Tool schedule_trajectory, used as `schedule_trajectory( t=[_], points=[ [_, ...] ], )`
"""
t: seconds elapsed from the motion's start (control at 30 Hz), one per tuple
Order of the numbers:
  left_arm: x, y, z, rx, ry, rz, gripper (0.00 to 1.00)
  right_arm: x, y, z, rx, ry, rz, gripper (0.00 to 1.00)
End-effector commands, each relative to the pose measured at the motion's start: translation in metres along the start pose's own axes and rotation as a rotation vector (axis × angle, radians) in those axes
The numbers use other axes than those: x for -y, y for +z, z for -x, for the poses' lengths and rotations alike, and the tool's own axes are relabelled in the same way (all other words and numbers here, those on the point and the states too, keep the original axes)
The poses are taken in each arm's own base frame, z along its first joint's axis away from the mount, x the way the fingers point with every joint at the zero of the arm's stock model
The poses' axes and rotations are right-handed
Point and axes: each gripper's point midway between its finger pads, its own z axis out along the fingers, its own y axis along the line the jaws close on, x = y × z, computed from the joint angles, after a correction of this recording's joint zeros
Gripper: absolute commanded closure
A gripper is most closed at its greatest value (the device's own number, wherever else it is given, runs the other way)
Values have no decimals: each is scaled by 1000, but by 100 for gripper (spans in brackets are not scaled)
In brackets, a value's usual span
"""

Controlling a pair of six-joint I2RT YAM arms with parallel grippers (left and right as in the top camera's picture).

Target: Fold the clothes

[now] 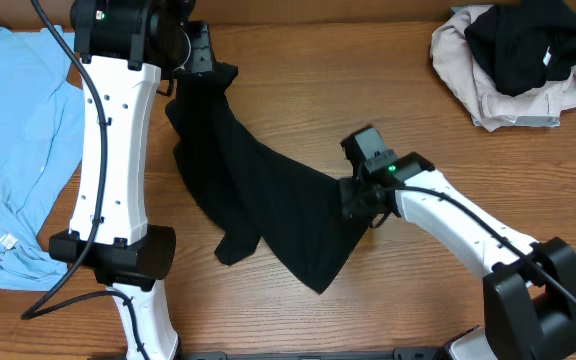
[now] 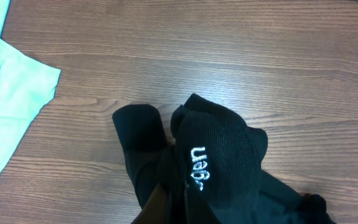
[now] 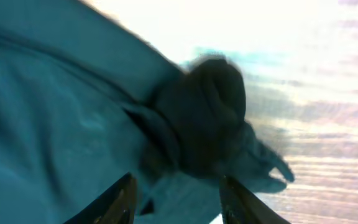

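The robot's right gripper next needs to grab the garment's edge opposite the left gripper, to stretch the black garment [image 1: 258, 195] flat for folding.
The black garment [image 1: 258, 195] lies spread across the middle of the table, stretched between my two grippers. My left gripper [image 1: 203, 62] is at its far upper end, shut on a bunched fold of the fabric. In the left wrist view the fingers [image 2: 166, 208] pinch the black cloth [image 2: 219, 155], which shows white lettering. My right gripper [image 1: 356, 200] is at the garment's right edge. In the right wrist view its fingers [image 3: 179, 196] are spread apart over the garment [image 3: 61, 124], which looks teal in the overexposed picture, with a dark bunched lump ahead of them.
A light blue shirt [image 1: 18, 150] lies along the table's left side and also shows in the left wrist view [image 2: 11, 106]. A pile of beige and black clothes [image 1: 513, 60] sits at the far right corner. Bare wood lies between them.
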Motion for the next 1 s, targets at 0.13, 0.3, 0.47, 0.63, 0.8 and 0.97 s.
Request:
schedule_trajectory(
  t=[0.13,0.3,0.47,0.63,0.8,0.97],
  points=[
    [-4,3,2,3,15,16,96,-9,-13,5,28,-41,12,53],
    [-4,3,2,3,15,16,95,-16,-2,-4,23,-50,19,54],
    [-4,3,2,3,15,16,96,-15,9,-9,18,-35,26,57],
    [-4,3,1,-1,15,17,96,-16,23,-14,-16,-34,35,61],
    [-5,3,0,-4,23,18,96,-21,20,-9,-1,-35,53,75],
    [-4,3,1,-2,27,18,96,-28,3,6,29,-36,68,96]
  ],
)
